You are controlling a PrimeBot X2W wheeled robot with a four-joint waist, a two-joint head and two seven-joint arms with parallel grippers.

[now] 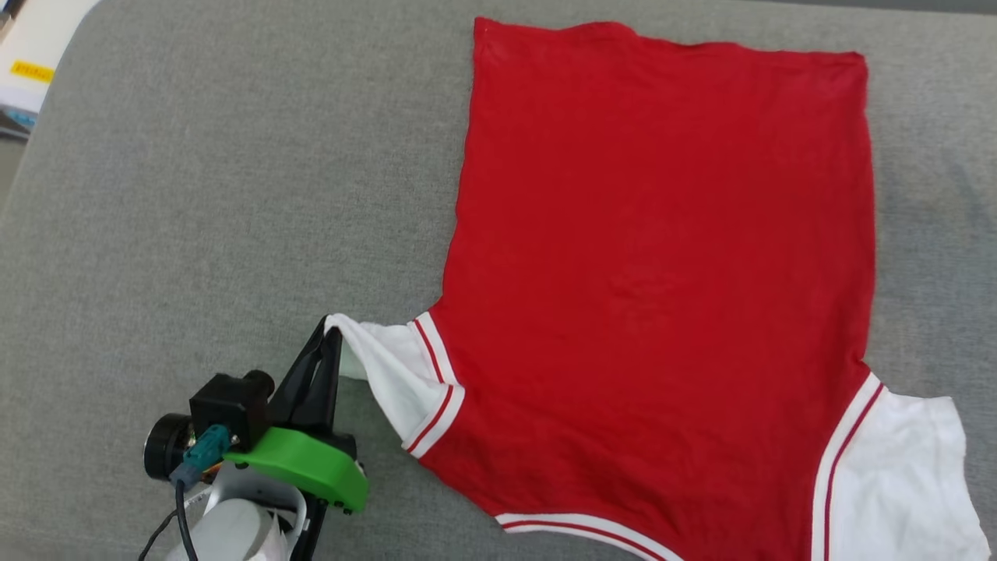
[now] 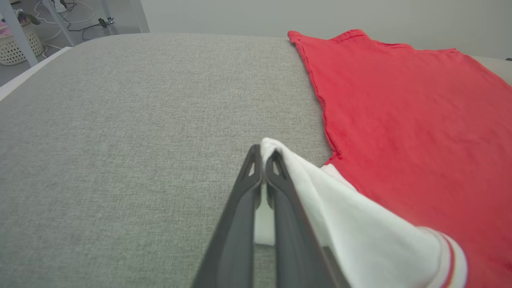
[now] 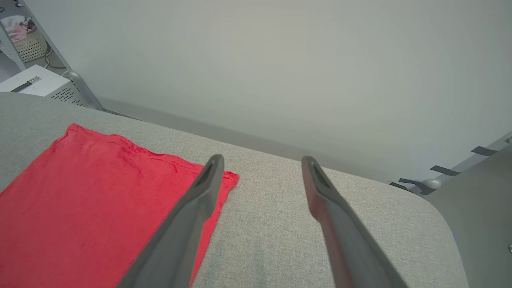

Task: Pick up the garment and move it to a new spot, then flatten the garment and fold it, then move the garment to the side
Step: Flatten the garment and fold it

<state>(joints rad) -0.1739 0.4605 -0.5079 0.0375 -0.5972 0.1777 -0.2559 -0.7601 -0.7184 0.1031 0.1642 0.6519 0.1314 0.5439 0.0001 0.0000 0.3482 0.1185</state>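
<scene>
I should next grab the red shirt with my right gripper by its hem corner (image 1: 483,29) below the lifted white sleeve (image 1: 388,360). Then I can fold the shirt.
The garment (image 1: 662,265), a red T-shirt with white sleeves, lies flat on the grey padded table (image 1: 218,202) with its plain side up, hem far from me and collar near the bottom edge. My left gripper (image 1: 333,327) is shut on the tip of the garment's white left sleeve (image 1: 389,374), lifting it slightly off the table; the left wrist view shows the sleeve (image 2: 360,232) draped over the closed fingers (image 2: 262,160). My right gripper (image 3: 262,162) stands open above the table beside the garment's far hem corner (image 3: 100,192), holding nothing. The right sleeve (image 1: 896,475) lies flat.
The grey table spreads wide to the garment's left. A white metal box with a carrying handle (image 1: 31,62) stands past the table's left edge, and a basket (image 2: 18,44) sits on the floor beyond it. A pale wall (image 3: 260,60) rises behind the table's far edge.
</scene>
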